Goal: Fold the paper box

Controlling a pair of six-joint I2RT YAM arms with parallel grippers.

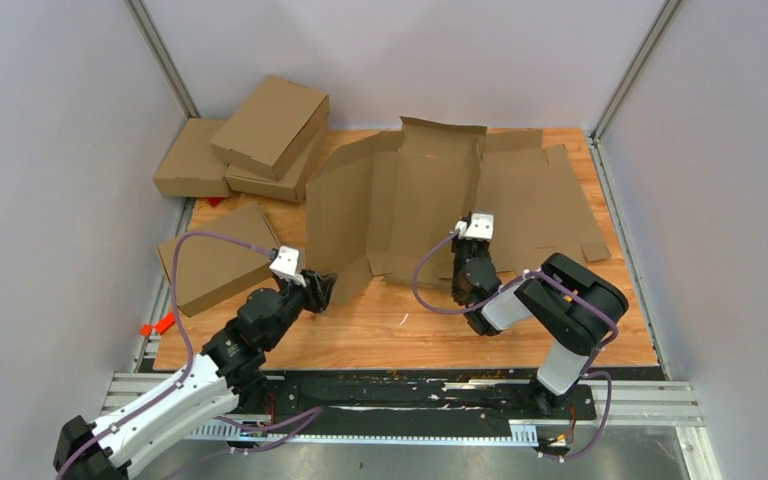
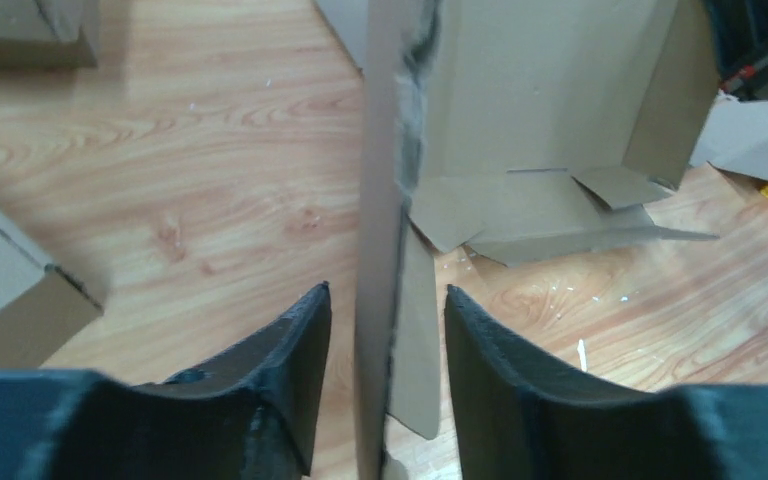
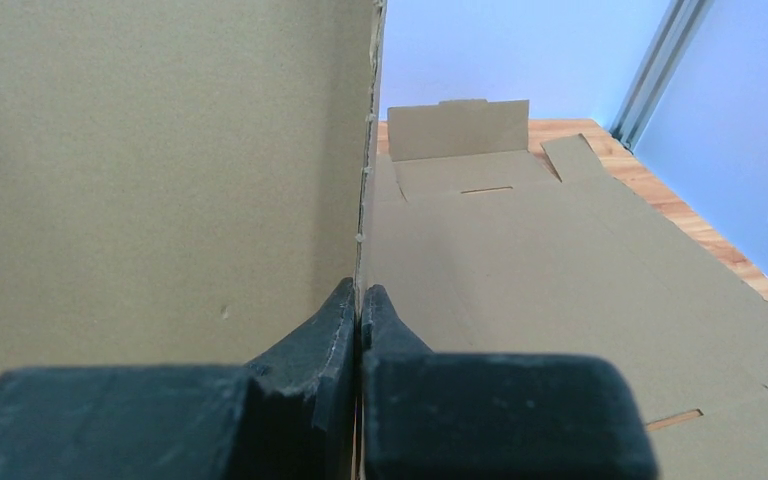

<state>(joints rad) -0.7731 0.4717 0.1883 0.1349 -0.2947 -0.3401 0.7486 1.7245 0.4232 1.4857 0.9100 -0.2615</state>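
Note:
I should next use my left gripper to grab the paper box's near flap edge, so that the box stays raised and its tabs are left free to fold.
The paper box is a brown die-cut cardboard sheet on the wooden table, its left and right sides raised and a separate sheet lying flat to its right. My left gripper is open, its jaws either side of the sheet's near left flap edge with gaps on both sides. My right gripper is shut on the raised panel's edge, which stands upright between the fingers. The separate sheet's flat panels with tabs lie to its right.
Three folded brown boxes are stacked at the back left corner. Another flat box lies at the left, beside my left arm, and shows in the left wrist view. Grey walls enclose the table on three sides.

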